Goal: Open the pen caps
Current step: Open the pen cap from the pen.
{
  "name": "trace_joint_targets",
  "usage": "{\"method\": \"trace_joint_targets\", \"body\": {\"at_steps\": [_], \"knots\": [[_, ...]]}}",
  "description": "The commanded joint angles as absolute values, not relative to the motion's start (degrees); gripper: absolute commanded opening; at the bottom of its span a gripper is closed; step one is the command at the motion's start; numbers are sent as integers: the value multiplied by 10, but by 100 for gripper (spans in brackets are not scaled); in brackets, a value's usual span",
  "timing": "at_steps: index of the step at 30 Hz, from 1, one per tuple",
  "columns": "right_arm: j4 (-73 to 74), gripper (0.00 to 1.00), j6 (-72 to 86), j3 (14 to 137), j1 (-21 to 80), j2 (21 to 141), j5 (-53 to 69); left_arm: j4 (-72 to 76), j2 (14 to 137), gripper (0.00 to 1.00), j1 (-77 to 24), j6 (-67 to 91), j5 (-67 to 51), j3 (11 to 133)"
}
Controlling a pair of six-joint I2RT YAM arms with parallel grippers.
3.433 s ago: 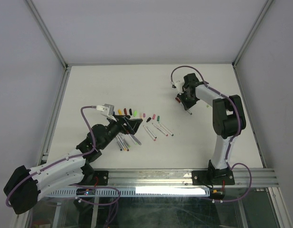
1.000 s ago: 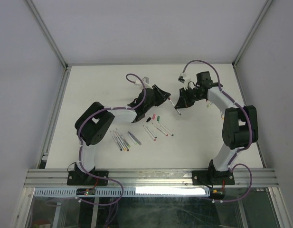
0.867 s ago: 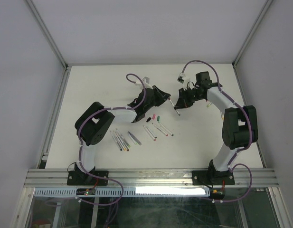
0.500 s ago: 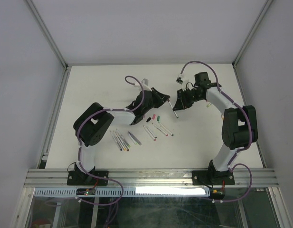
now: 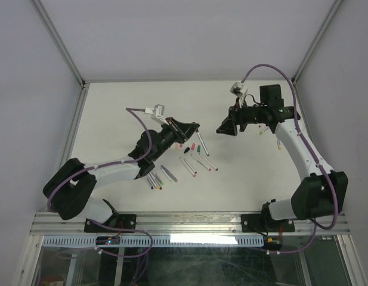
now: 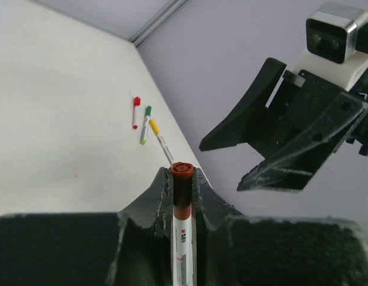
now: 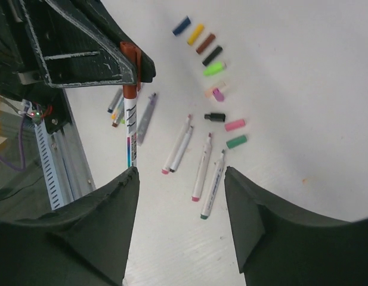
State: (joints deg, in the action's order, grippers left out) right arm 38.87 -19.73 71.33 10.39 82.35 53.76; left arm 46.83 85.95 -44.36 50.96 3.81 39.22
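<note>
My right gripper grabs the white pen (image 6: 182, 238) next by the end of the pen's body opposite the dark red cap, which leaves the cap free to open.
My left gripper (image 6: 182, 174) (image 5: 191, 128) is shut on a white pen (image 6: 182, 238) (image 7: 130, 125) at its dark red cap (image 6: 182, 169) (image 7: 130, 55), which is still on. The barrel (image 5: 202, 145) hangs down from the jaws. My right gripper (image 7: 181, 171) (image 5: 224, 128) stands open and holds nothing, a short way to the right of the pen and facing it. Several loose pen caps (image 7: 206, 43) lie in a row on the table beyond the left gripper. A few more caps (image 7: 234, 125) lie close to the uncapped pens (image 7: 203, 167).
Several uncapped pens (image 5: 198, 162) lie on the white table (image 5: 112, 113) below the grippers. Another bunch of pens (image 5: 155, 179) sits beside the left forearm. Three capped pens (image 6: 146, 125) lie at the far right, under the right arm. A metal rail (image 5: 189, 223) runs along the near edge.
The right gripper has opened, let go of the pen and moved up. The left gripper, now shut on the pen, has carried it to the left.
</note>
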Motion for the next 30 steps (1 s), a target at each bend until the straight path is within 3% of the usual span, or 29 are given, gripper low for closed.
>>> {"method": "trace_joint_targets", "body": {"at_steps": [1,5,10,14,21,30], "knots": [[331,62,-155,705,109,742,600,529,754,0,-449,414,25,324],[275,64,-129,657,113,707,674,553,683,0,-450,374,14,264],[174,79,-115,555,106,663,731,551,639,0,-449,365,-5,234],[146,83,-117,518,106,668,759,576,639,0,-462,368,-8,218],[115,83,-107,493,109,679,716,612,655,0,-545,304,103,215],[17,80,-34,448,146,676,673,695,735,0,-576,305,129,237]]}}
